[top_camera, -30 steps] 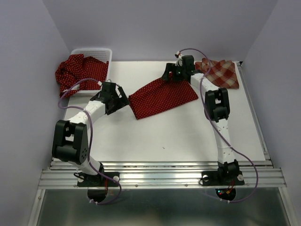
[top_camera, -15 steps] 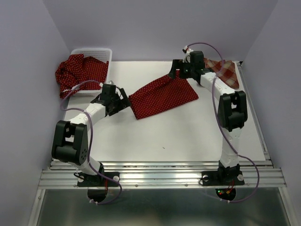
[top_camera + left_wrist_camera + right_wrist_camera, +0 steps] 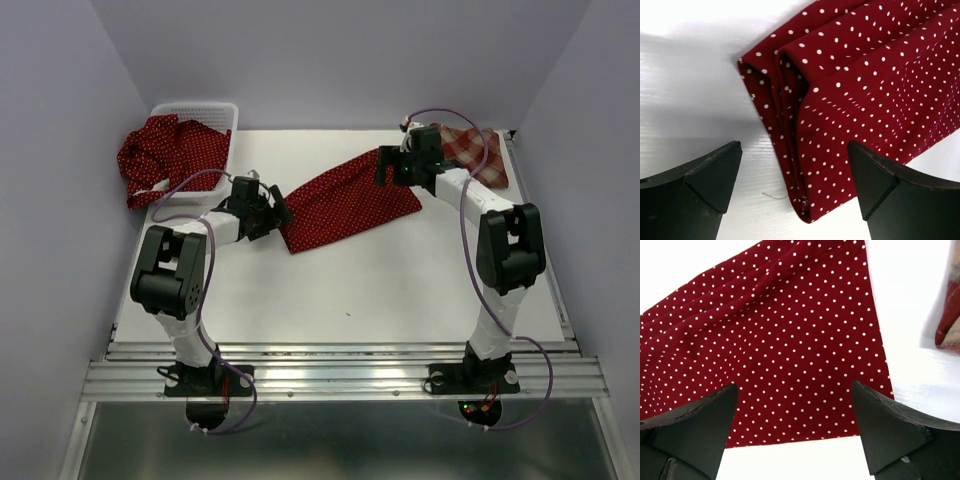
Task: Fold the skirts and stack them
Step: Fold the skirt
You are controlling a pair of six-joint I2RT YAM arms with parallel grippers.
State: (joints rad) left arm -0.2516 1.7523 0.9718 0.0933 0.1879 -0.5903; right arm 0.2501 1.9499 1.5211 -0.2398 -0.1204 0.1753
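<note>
To fold that end of the skirt across the rest, my left gripper will next grab the dark red dotted skirt's folded end near the middle of its left edge.
A dark red dotted skirt (image 3: 345, 205) lies folded flat across the middle of the white table. My left gripper (image 3: 278, 212) hangs open just over its near-left folded corner (image 3: 805, 200), one finger on each side of that corner and nothing between them. At the skirt's far right end, my right gripper (image 3: 386, 166) is open above the cloth (image 3: 780, 330) with its jaws wide. A plaid skirt (image 3: 482, 152) lies at the back right corner. Another dotted skirt (image 3: 160, 150) spills out of the basket at the left.
The white lattice basket (image 3: 200, 108) stands at the back left corner. The table's (image 3: 350, 285) near half is bare white. An edge of the plaid skirt (image 3: 947, 335) shows to the right in the right wrist view.
My left gripper has slid right up to the skirt's corner. The right arm has swung its elbow to the right, and its gripper has shifted right along the skirt's far edge. Both stayed open.
</note>
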